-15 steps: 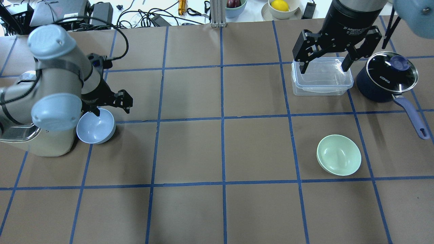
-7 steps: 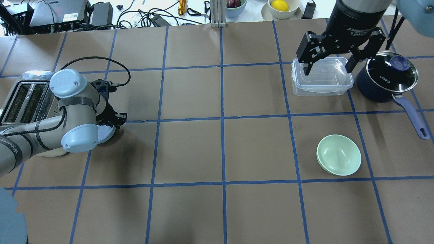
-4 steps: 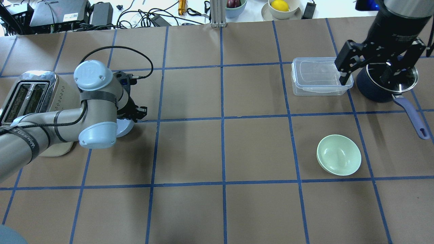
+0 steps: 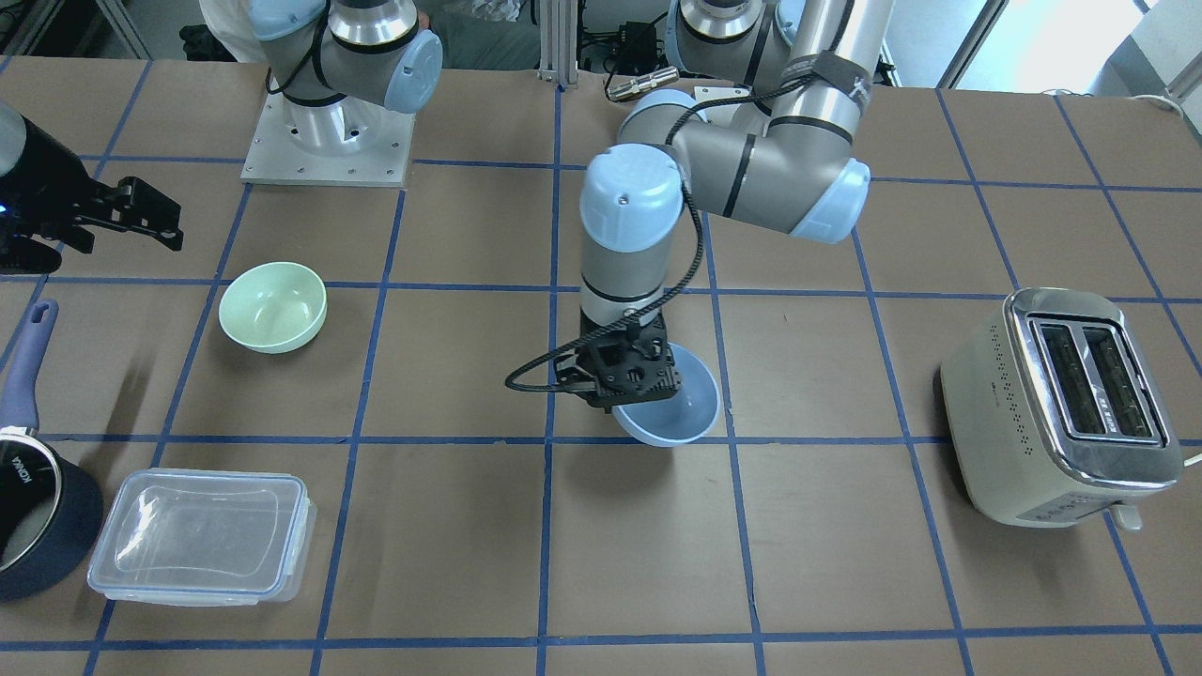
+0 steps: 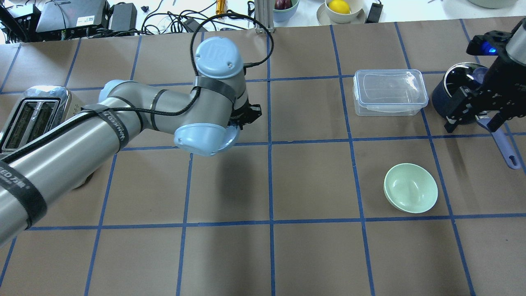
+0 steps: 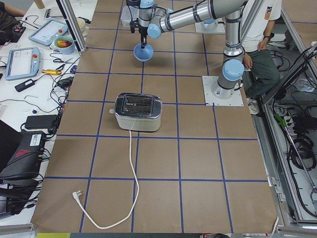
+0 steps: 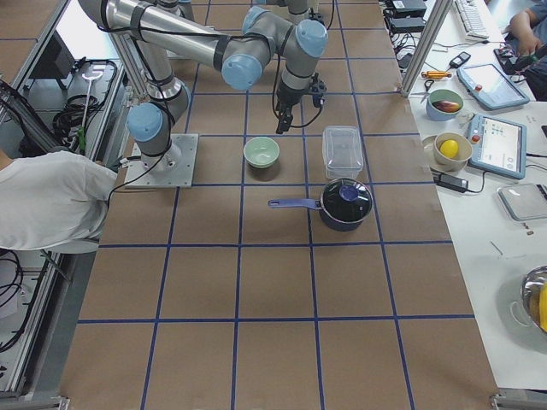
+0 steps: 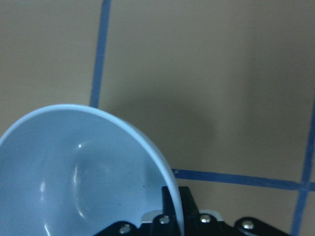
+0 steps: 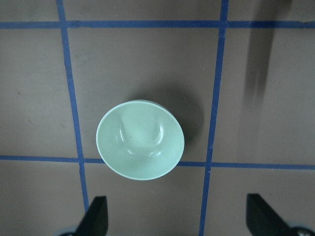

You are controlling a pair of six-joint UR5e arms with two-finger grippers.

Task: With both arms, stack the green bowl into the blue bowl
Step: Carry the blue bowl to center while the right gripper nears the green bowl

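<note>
The green bowl needs to be stacked into the blue bowl (image 4: 674,411), so my right gripper should grip the green bowl by its rim (image 4: 274,264) next.
The blue bowl (image 4: 674,411) hangs tilted above the table near its middle, held by its rim. My left gripper (image 4: 624,376) is shut on that rim; the left wrist view shows the finger (image 8: 172,204) clamped on the bowl's edge (image 8: 74,167). In the overhead view the bowl (image 5: 232,137) is mostly hidden under the left wrist. The green bowl (image 5: 411,193) sits upright on the table at the right, but at the left in the front view (image 4: 272,307). My right gripper (image 5: 475,122) is open and empty, above and behind the green bowl (image 9: 140,140), with its fingertips (image 9: 97,215) spread wide.
A dark blue saucepan (image 5: 452,92) with a glass lid and a long handle (image 5: 504,146) sits under the right gripper. A clear lidded container (image 5: 389,92) stands left of it. A toaster (image 5: 33,115) stands at the far left.
My left arm has lifted the blue bowl and carried it right, from beside the toaster toward the table's middle. My right gripper has moved from over the container to over the saucepan.
</note>
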